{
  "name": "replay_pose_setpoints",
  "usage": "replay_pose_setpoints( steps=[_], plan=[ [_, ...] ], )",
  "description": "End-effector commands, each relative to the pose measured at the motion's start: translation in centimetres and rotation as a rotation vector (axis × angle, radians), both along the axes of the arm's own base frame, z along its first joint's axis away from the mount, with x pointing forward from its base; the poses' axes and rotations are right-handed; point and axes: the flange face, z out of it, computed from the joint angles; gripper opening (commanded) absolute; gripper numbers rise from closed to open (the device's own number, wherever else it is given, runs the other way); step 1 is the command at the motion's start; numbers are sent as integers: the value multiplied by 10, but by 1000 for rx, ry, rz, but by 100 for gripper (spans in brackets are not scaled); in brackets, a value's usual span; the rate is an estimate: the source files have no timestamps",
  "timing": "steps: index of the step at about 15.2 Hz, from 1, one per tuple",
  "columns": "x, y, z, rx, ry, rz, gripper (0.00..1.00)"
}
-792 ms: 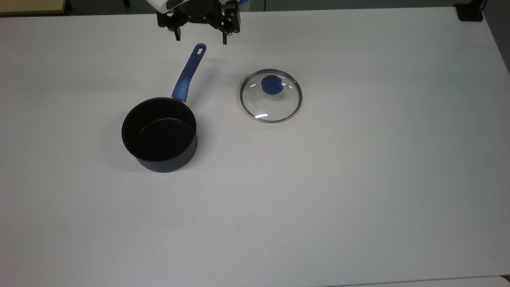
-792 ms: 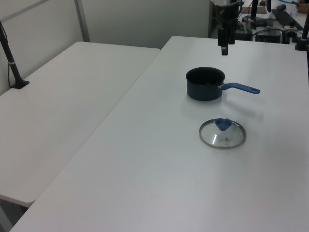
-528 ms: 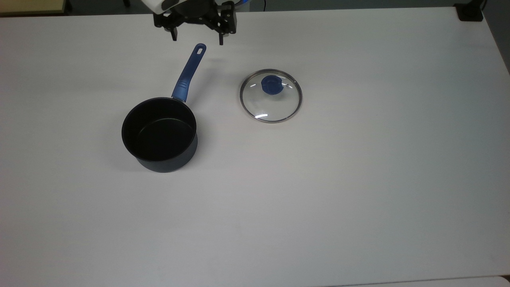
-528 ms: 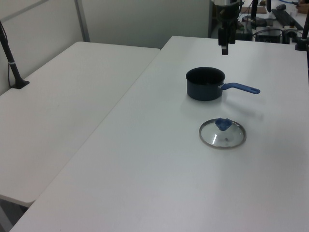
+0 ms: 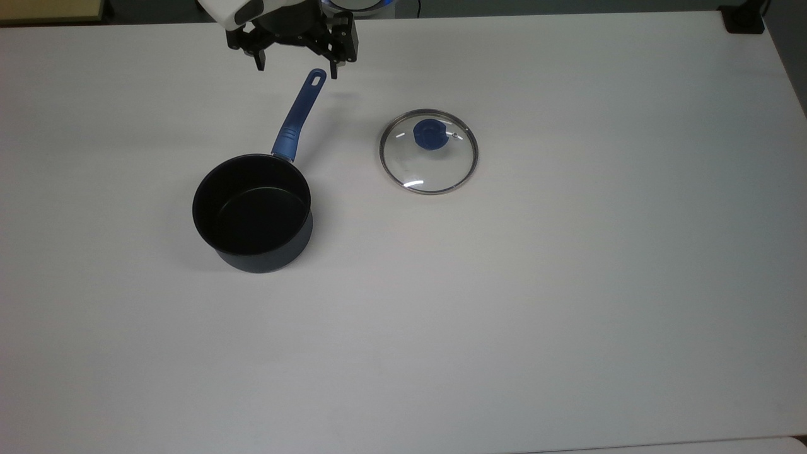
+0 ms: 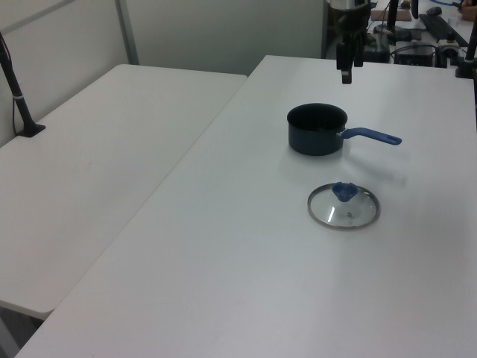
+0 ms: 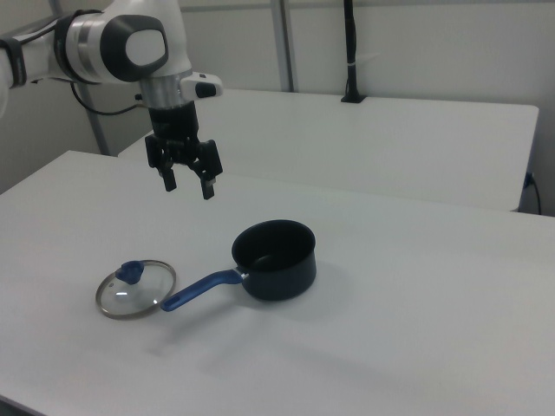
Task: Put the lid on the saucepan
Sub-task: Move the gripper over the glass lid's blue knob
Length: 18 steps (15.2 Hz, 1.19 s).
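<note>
I can put the lid on the saucepan [image 6: 317,128] with my gripper once it grabs the glass lid by its blue knob [image 6: 344,192], which it will do next.
The dark saucepan [image 5: 252,213] stands upright on the white table, its blue handle [image 5: 299,114] pointing toward the top view's upper edge. The glass lid [image 5: 429,151] with its blue knob [image 5: 430,134] lies flat on the table to the top view's right of the pan, apart from it. My gripper [image 5: 296,68] hangs open and empty in the air over the handle's far end. In the right view the gripper [image 7: 189,186] is well above the table, up and left of the saucepan [image 7: 275,259] and above the lid [image 7: 135,289]. In the left view the gripper [image 6: 346,76] hovers behind the saucepan [image 6: 317,128].
A second white table [image 6: 97,149] adjoins on the left view's left, with a black pole [image 6: 15,86] mounted on it. A dark clamp [image 5: 744,19] sits at the top view's upper right corner. Equipment clutters the far end [image 6: 417,37].
The gripper has drifted toward the top view's left, still open. The saucepan and lid have not moved.
</note>
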Motion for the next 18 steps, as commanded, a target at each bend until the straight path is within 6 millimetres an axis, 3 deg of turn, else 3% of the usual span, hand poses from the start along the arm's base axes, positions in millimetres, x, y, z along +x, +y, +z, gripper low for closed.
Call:
replay_pose_setpoints(
  steps=[1,11,15,18],
  plan=[
    [-1,3,-14,7,21,28,100],
    [10,13,-37,11,36,107,100],
    [6,52,-42,16,52,149,100],
    [-2,91,-62,19,87,223,100]
  ],
)
